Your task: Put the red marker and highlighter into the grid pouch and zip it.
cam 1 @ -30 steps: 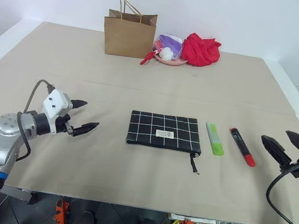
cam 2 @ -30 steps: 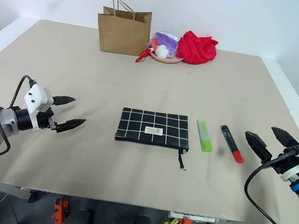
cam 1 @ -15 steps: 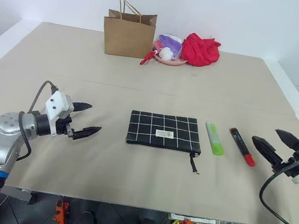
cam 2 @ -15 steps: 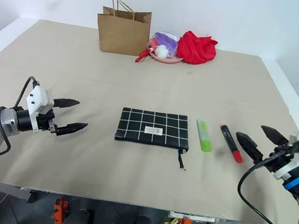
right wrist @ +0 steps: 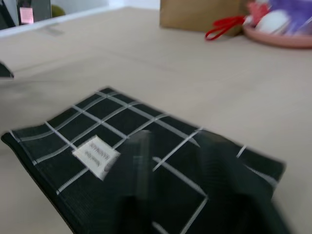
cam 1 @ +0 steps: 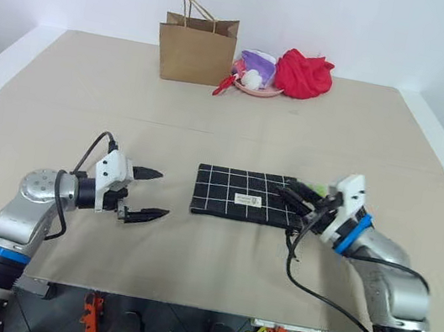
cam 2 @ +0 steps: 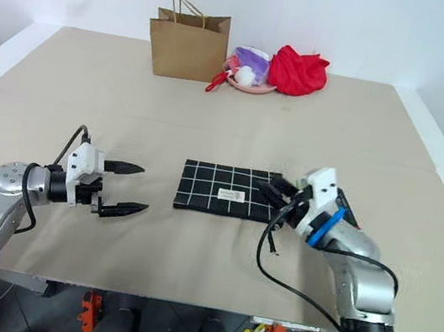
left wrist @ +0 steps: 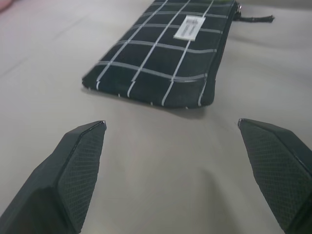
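I should grab the pouch by that raised corner (cam 1: 194, 209) with my left gripper next, because the zipper-side corner of the pouch (cam 1: 239, 193) is slightly up off the table.
The grid pouch (cam 1: 239, 193) lies flat at the table's middle, its white label up and its zipper cord (cam 1: 289, 239) trailing off the near right corner. My right gripper (cam 1: 285, 194) reaches in from the right and hovers over the pouch's right end; the right wrist view looks down on the pouch (right wrist: 122, 146) through blur. A sliver of the lime-green highlighter (cam 1: 318, 189) peeks out behind that hand. The red marker is partly hidden by the right hand. My left gripper (cam 1: 146, 194) stands open just left of the pouch (left wrist: 165, 58), pointing at its left end, with nothing between its fingers.
At the table's far edge stand a brown paper bag (cam 1: 196, 47), a pink plate (cam 1: 258, 90) with small items, and a red cloth (cam 1: 304, 73). Bare tan tabletop (cam 1: 88, 101) stretches between them and the pouch.
My right arm has swung left from the table's right side to the pouch's right end, covering part of the red marker and most of the highlighter. The left gripper edged right toward the pouch.
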Available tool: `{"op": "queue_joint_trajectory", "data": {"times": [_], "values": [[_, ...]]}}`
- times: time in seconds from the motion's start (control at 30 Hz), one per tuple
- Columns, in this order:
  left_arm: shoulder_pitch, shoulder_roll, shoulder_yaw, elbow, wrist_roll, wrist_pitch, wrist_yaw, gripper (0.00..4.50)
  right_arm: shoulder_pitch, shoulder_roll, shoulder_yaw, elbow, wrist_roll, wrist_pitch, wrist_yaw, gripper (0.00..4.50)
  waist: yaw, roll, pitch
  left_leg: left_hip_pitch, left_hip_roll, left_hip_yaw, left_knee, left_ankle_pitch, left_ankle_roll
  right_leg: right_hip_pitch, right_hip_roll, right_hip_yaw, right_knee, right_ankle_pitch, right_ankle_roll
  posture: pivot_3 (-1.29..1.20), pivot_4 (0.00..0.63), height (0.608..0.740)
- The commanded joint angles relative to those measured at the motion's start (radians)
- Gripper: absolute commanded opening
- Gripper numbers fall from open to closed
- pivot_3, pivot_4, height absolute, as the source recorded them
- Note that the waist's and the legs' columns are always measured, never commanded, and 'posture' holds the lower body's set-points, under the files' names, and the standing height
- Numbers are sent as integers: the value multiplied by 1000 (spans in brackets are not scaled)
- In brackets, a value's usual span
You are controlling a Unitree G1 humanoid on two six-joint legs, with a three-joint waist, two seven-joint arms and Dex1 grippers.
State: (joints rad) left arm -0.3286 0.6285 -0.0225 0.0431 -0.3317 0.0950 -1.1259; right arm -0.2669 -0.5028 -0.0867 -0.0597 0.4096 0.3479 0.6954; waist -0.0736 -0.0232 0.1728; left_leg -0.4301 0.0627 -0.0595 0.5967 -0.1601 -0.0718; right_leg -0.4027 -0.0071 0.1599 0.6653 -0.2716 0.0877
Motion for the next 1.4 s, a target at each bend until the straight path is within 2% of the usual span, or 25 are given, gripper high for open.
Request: {"op": "queue_joint_trajectory", "data": {"times": [0.03,0.13,0.3,0.43,0.63,1.13,1.23,1.33,1.37,1.4], "values": [[-13,-10,-10,-1,14,-44,-7,4500,15,24,-2,56,-63,-57,-56,77,0,0,0,0,0,0,0,0,0,0,0,0,0,0,0,0,150,740],[-15,-14,-18,1,20,-56,-8,4500,22,44,-7,100,-92,-80,-91,77,-2,0,0,1,0,0,0,0,0,0,0,0,1,0,0,0,150,740],[-31,-18,-27,32,50,-97,2,4500,59,45,34,122,-141,-142,-65,77,-2,0,0,3,0,0,1,0,0,2,0,0,1,1,0,0,150,740],[-67,-37,-51,132,127,-250,11,4500,49,57,42,139,-162,-187,-58,77,-2,-1,-1,3,0,0,2,0,0,3,0,0,0,1,0,0,150,740],[-149,-93,-101,301,173,-385,-19,4500,34,62,53,147,-171,-221,-44,77,-3,-1,-1,4,0,0,2,0,0,4,1,0,0,2,0,0,150,740],[-358,-221,-180,631,210,-525,-138,4500,59,62,46,104,-176,-237,-38,77,-6,-1,-1,3,0,-1,2,0,0,4,1,0,1,2,1,0,150,740],[-371,-230,-188,662,210,-542,-180,3647,66,60,42,92,-173,-234,-38,0,-6,-1,-1,3,0,-1,2,0,0,4,1,0,1,2,1,0,150,740],[-383,-241,-189,688,216,-562,-197,2248,71,57,40,85,-172,-234,-37,0,-5,-1,-1,3,0,-2,2,0,0,4,1,0,1,2,1,0,150,740],[-387,-244,-192,695,220,-565,-202,1580,72,56,40,83,-172,-233,-36,0,-5,-1,-1,3,0,-2,2,0,0,4,1,0,1,2,1,0,150,740],[-391,-247,-195,702,223,-570,-210,1195,73,54,41,82,-172,-234,-34,0,-5,-1,-1,3,0,-2,2,0,0,4,1,0,1,2,1,0,150,740]]}}
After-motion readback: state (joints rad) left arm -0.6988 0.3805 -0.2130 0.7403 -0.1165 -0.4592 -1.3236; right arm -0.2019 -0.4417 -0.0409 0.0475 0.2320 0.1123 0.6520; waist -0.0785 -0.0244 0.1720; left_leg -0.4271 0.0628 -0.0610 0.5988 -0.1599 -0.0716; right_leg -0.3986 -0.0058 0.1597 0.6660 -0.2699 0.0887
